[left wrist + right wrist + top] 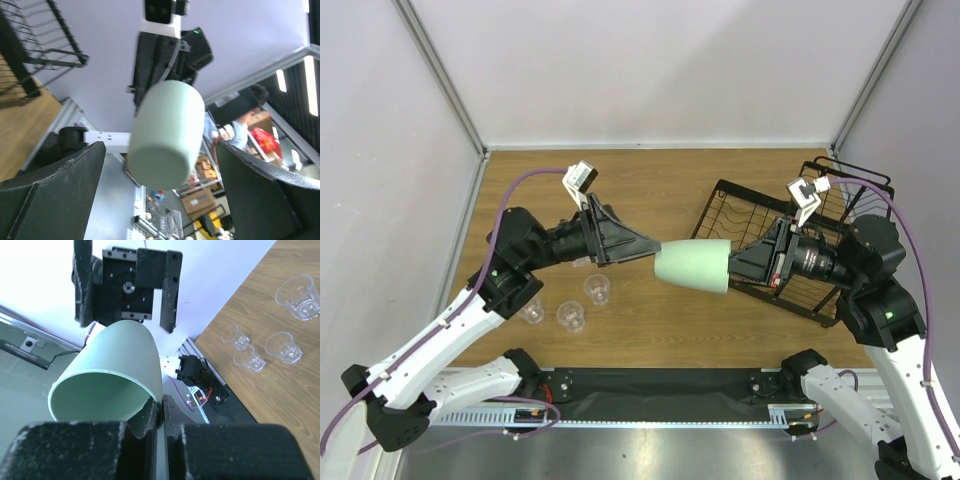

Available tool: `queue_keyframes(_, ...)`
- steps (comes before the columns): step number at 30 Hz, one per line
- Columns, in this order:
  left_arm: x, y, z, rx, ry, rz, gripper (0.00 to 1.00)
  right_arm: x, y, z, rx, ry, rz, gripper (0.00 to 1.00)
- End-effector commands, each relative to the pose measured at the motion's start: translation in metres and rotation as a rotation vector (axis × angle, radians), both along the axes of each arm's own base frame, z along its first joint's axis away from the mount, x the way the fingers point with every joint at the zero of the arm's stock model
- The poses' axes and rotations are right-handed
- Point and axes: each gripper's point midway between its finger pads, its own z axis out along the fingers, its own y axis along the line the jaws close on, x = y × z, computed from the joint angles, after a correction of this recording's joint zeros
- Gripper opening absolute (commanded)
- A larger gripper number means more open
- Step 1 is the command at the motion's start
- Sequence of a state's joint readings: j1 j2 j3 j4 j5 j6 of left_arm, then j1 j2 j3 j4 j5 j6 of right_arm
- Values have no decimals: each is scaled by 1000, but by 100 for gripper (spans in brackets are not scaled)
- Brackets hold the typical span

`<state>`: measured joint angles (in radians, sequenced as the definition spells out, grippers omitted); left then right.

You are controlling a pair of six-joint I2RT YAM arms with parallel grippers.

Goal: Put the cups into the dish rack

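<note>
The pale mint-green cup (695, 265) needs to be loaded, so my left gripper will next grip the cup by its closed base. The cup's rim then stays free to enter the rack.
The pale mint-green cup (695, 265) hangs on its side in the air between both arms, beside the black wire dish rack (713, 205). My right gripper (738, 262) is shut on the cup's rim (150, 402), one finger inside and one outside. My left gripper (648, 247) is open at the cup's base; in the left wrist view its fingers (60, 185) stand wide apart on either side of the cup (165, 135) without touching it. Several small clear cups (570, 315) stand on the table under the left arm and also show in the right wrist view (283, 346). The orange-red mug is out of view.
The rack sits at the right of the wooden table (650, 190), its taller basket section (855, 185) at the far right. A corner of the rack shows in the left wrist view (20, 65). White walls enclose the table on three sides.
</note>
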<state>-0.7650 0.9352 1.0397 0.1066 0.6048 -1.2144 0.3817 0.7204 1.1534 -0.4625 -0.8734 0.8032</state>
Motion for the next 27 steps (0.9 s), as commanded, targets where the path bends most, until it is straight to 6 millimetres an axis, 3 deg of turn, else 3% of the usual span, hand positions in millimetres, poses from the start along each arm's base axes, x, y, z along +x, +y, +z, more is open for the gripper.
queue_keyframes(1,-15,3,23,-112,1,-31,98,2,-1,16,68,-53,-29,0)
queue_keyframes(6,-23,2,29,-189,37,-1,98,12,-4,28,135,-97,-99,0)
queue_keyframes(10,-14,4,32,-230,71,85,100,20,-4,28,137,-102,-125,0)
queue_keyframes(17,-10,3,40,-245,81,105,99,20,-5,27,137,-108,-137,0)
queue_keyframes(27,-8,-13,45,-252,92,84,99,20,-4,26,150,-101,-144,0)
